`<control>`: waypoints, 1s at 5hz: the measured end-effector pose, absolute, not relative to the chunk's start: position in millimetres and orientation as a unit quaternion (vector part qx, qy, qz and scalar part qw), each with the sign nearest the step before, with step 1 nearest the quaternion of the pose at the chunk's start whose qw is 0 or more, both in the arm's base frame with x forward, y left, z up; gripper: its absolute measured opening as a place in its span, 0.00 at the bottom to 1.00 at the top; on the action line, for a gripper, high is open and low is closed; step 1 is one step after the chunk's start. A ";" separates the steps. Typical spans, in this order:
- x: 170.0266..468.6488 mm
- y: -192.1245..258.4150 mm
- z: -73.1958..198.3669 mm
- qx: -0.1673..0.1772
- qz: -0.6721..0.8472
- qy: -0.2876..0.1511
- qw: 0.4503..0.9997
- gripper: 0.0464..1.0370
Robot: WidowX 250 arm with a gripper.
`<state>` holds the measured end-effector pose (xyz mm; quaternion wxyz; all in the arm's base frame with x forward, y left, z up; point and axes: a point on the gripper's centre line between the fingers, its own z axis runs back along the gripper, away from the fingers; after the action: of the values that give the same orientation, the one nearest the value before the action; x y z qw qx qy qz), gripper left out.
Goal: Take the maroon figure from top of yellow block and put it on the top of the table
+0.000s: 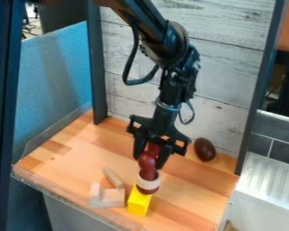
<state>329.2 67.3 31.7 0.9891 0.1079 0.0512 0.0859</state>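
I already have the maroon figure (148, 172) by its rounded head in my gripper, so I next need to move it clear of the yellow block and lower it to the tabletop.
Hanging down at the middle of the table, the gripper (149, 161) is closed on the maroon figure's upper part, with one finger at each side. The maroon figure (148, 172) has a rounded head and a pale band around its lower part. It is held upright just above the yellow block (139, 201), near the front edge of the wooden table (192, 189). A reddish part shows between the fingers behind the figure's head; what it belongs to, I cannot tell.
Left of the yellow block lie a pale notched wooden block (107, 197) and a slim wooden piece (113, 177). A dark brown egg-shaped object (204, 149) rests at the back right by the plank wall (222, 115). Dark posts flank the table.
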 end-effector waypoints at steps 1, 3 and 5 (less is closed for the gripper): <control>336.4 81.2 47.3 0.096 0.102 0.052 0.989 0.53; 368.9 118.1 64.4 0.116 0.157 0.020 0.981 0.53; 411.8 159.3 56.0 0.120 0.216 0.023 0.969 0.53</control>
<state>411.8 159.3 56.0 0.9687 0.1204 0.0235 0.2159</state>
